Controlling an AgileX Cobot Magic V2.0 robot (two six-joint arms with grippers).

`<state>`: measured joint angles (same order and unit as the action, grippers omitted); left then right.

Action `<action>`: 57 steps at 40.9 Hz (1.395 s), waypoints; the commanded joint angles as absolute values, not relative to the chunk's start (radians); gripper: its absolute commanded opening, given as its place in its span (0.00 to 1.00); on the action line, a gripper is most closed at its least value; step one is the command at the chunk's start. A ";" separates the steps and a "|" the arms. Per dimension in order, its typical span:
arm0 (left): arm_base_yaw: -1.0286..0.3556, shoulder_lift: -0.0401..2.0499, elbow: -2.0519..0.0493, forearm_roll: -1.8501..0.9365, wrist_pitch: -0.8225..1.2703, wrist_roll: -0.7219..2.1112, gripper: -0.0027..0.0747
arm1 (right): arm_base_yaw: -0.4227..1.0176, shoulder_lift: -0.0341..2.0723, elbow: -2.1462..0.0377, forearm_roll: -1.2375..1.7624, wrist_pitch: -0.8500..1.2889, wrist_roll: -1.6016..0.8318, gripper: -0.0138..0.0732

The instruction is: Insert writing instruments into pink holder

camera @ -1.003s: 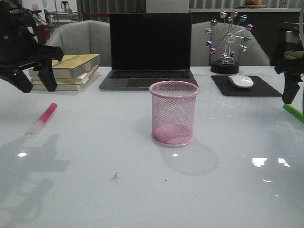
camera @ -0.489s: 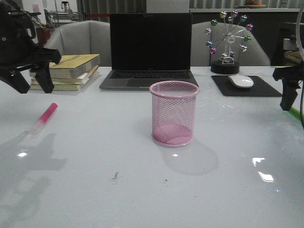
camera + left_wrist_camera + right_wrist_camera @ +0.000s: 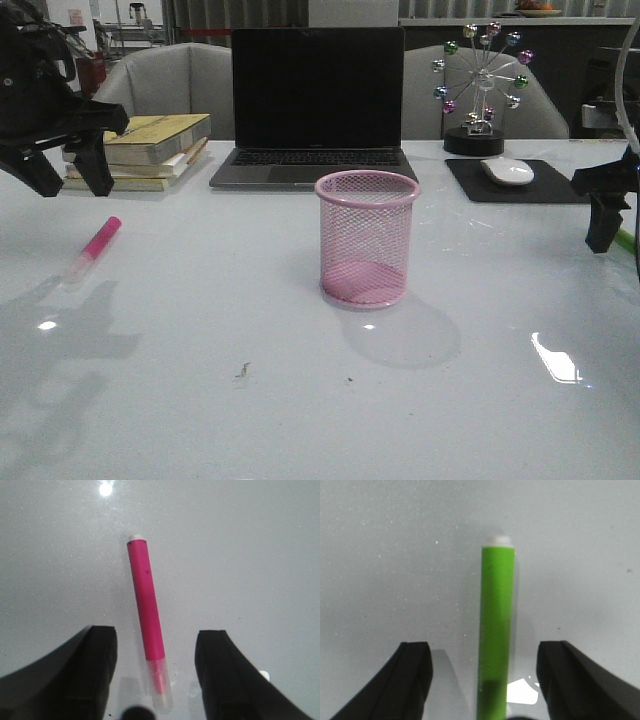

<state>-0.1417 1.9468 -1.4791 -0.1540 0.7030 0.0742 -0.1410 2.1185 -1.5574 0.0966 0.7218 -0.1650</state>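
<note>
The fingers of my right gripper are down beside the green marker (image 3: 626, 238) near the table, so they would hold the marker if they closed now. My right gripper should close on the marker.
The pink holder (image 3: 367, 240), a wire-mesh cup, stands upright and empty at the table's middle. A pink marker (image 3: 95, 247) with a pale translucent end lies flat at the left. My left gripper (image 3: 72, 185) hovers open above and behind it. In the left wrist view the pink marker (image 3: 146, 615) lies between the spread fingers of that gripper (image 3: 157, 640), untouched. At the right edge my right gripper (image 3: 610, 238) hangs low and open over a green marker (image 3: 626, 238), mostly hidden. The right wrist view shows this green marker (image 3: 496, 630) centred between the open gripper (image 3: 485, 652).
Behind the holder a laptop (image 3: 317, 100) stands open. A stack of books (image 3: 140, 150) lies at the back left. A white mouse (image 3: 507, 170) on a black pad (image 3: 560, 185) and a ferris-wheel ornament (image 3: 482, 90) sit at the back right.
My right gripper has come down toward the table over the green marker, which is now almost hidden in the front view. The left gripper shifted slightly, then held still.
</note>
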 commanded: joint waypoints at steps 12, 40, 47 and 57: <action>-0.141 1.891 -1.511 -0.150 0.672 0.066 0.58 | -0.143 2.080 -1.589 0.090 0.676 -0.183 0.79; -0.141 1.891 -1.511 -0.141 0.672 0.066 0.58 | -0.143 2.085 -1.589 0.130 0.724 -0.183 0.27; -0.141 1.891 -1.511 -0.141 0.672 0.066 0.58 | -0.143 2.085 -1.589 0.130 0.724 -0.183 0.23; -0.141 1.891 -1.511 -0.141 0.672 0.066 0.58 | -0.143 2.072 -1.589 0.138 0.710 -0.183 0.23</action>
